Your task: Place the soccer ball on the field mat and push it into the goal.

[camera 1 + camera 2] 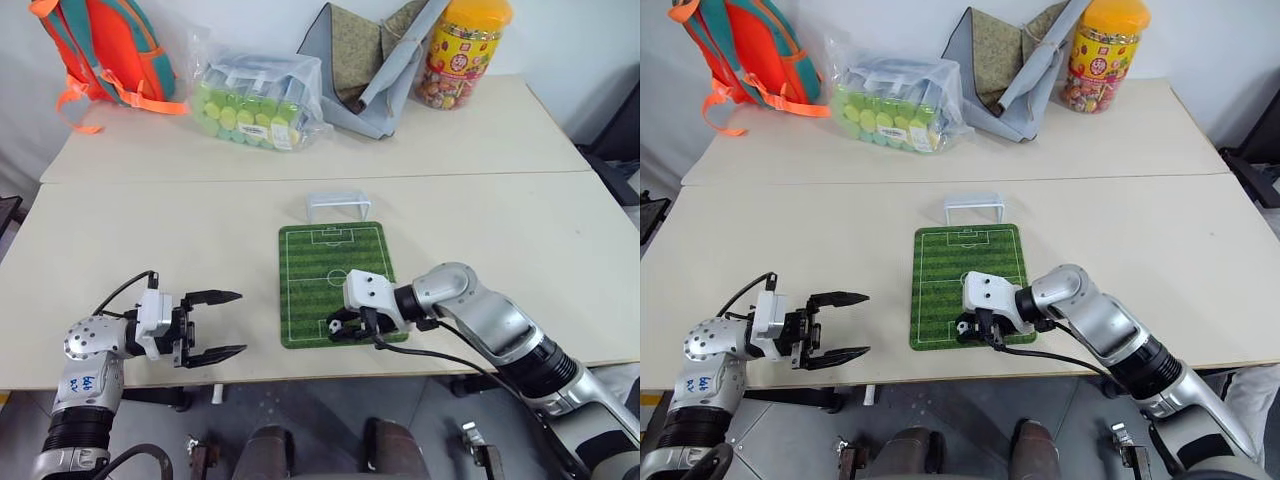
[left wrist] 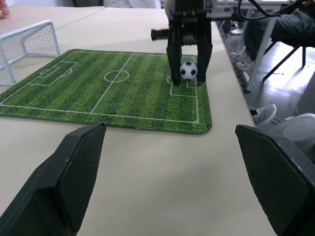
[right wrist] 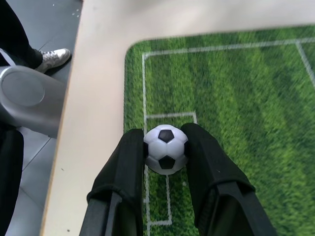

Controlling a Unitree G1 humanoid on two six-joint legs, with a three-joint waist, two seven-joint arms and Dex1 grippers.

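Observation:
The soccer ball's base [image 3: 166,172] is low over the field mat, so it is time for my right gripper to open.
The green field mat [image 1: 322,262] lies at the middle of the table, near its front edge. The white goal [image 1: 338,206] stands just beyond the mat's far end. My right gripper [image 1: 336,327] is shut on the soccer ball [image 3: 166,149], a small white ball with black patches. It holds the ball low over the penalty box at the mat's near end. I cannot tell whether the ball [image 2: 188,70] touches the mat. My left gripper [image 1: 240,322] is open and empty. It points level toward the mat from the left, over bare table.
At the far side of the table are an orange backpack [image 1: 100,50], a bag of green cups [image 1: 255,100], a grey fabric bag [image 1: 375,60] and a candy jar [image 1: 465,50]. The table's front edge [image 1: 300,365] runs just in front of the mat. A seam [image 1: 200,181] crosses the table beyond the goal.

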